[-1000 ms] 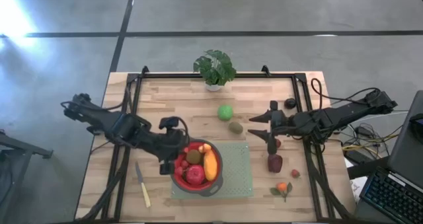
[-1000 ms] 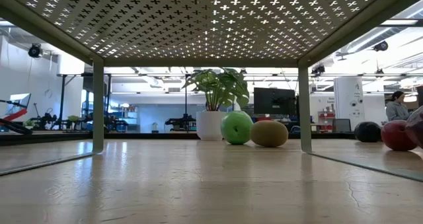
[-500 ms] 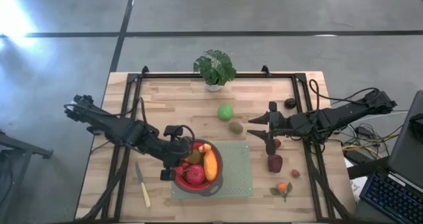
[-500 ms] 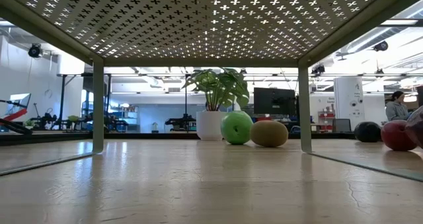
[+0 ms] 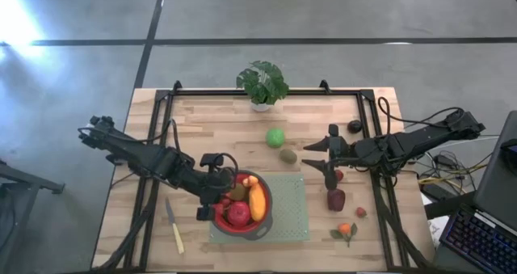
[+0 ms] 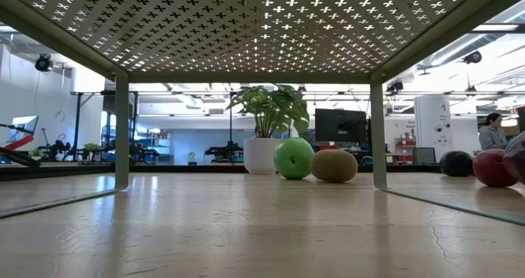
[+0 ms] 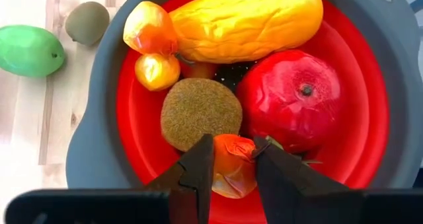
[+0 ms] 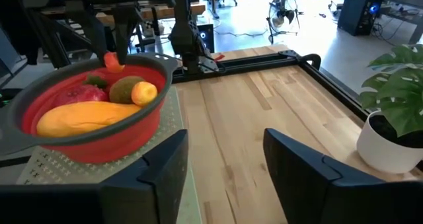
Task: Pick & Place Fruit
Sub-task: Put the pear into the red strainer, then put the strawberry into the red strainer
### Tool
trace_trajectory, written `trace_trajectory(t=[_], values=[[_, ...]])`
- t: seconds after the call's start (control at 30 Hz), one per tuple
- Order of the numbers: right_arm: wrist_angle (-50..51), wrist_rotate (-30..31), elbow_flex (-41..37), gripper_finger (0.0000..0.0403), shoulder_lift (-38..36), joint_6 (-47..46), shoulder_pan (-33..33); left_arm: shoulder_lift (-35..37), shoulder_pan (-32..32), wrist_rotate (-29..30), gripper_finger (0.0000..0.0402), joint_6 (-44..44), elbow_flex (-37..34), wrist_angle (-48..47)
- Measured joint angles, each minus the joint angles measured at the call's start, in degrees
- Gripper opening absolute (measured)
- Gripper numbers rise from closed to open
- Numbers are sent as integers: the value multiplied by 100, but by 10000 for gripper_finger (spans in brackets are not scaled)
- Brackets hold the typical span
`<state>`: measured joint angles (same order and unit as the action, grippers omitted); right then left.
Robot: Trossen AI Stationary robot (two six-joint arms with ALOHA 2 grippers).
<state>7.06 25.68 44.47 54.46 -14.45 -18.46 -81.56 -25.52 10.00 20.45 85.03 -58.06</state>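
Observation:
My left gripper is ready to open now, because the small orange-red fruit (image 7: 231, 163) sits inside the grey rim of the red bowl, beside the kiwi.
A red bowl with a grey rim (image 5: 260, 223) stands on the green mat and holds an orange elongated piece (image 7: 244, 19), a red apple (image 7: 297, 98), a brown kiwi (image 7: 198, 112) and two tiny orange ones. My left gripper (image 5: 212, 196) is over the bowl's left side, shut on a small orange-red fruit (image 7: 231, 163). A green ball (image 5: 275, 137) and a kiwi (image 5: 287, 155) lie on the table beyond the bowl. My right gripper (image 5: 323, 156) stands open right of them, above the table, with a dark-red lump (image 5: 336, 199) nearer the table's front edge. My left gripper pinches the small orange-red fruit by its two sides (image 7: 218, 159) between its two fingertips. The fingers slant down from the table's left. The fruit (image 8: 112, 60) is lifted clear, just above the bowl's rim and the kiwi inside.
A potted plant (image 5: 262, 84) stands at the far edge. A pale-handled knife (image 5: 175, 228) lies left of the mat. A tiny red piece (image 5: 360, 212) and an orange one with leaves (image 5: 346, 229) lie near the front right. A dark ball (image 5: 354, 126) sits by the right rail.
My left gripper has gone down and a little toward the table's near edge, over the bowl's left side, still shut on the small orange-red fruit; since half a second ago it has kept still.

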Motion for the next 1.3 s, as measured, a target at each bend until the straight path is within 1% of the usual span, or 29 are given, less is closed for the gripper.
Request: trace_trajectory(t=[0.13, 0.33, 0.4, 0.57, 0.67, 0.83, 0.9, 1.03, 1.1, 1.17, 1.3], values=[[-1, -1, 0, 199, 0, -3, 0, 0, -2, -7, 112, -54, 0, -91], [-3, -1, 0, 188, 0, -16, 0, 0, -2, -7, 174, -72, 4, -208], [-3, -1, 0, 182, 0, -16, 2, 0, -2, -7, 189, -79, 7, -199], [30, -1, 0, 169, -2, -158, 2, 11, -2, -7, 205, -181, 9, -206], [487, -1, 72, 167, -7, -417, 2, 35, -2, -7, 205, -534, 87, -237], [1731, 42, 344, 172, 4, -1343, 11, 188, -2, 88, 204, -716, 248, -237], [2240, 153, 414, 173, 4, -1740, 11, 325, -2, 334, 204, -783, 249, -230], [3266, 174, 490, 168, 4, -2634, 15, 692, -9, 1306, 204, -880, 194, -203], [3793, 134, 490, 164, 4, -3137, 13, 875, -9, 1650, 204, -897, 181, -194], [4250, -23, 481, 159, 4, -3588, -2, 1057, -9, 1873, 204, -986, 151, -191], [4844, -631, 417, 154, 7, -4246, -137, 1487, -9, 2102, 204, -1218, -33, 44]])
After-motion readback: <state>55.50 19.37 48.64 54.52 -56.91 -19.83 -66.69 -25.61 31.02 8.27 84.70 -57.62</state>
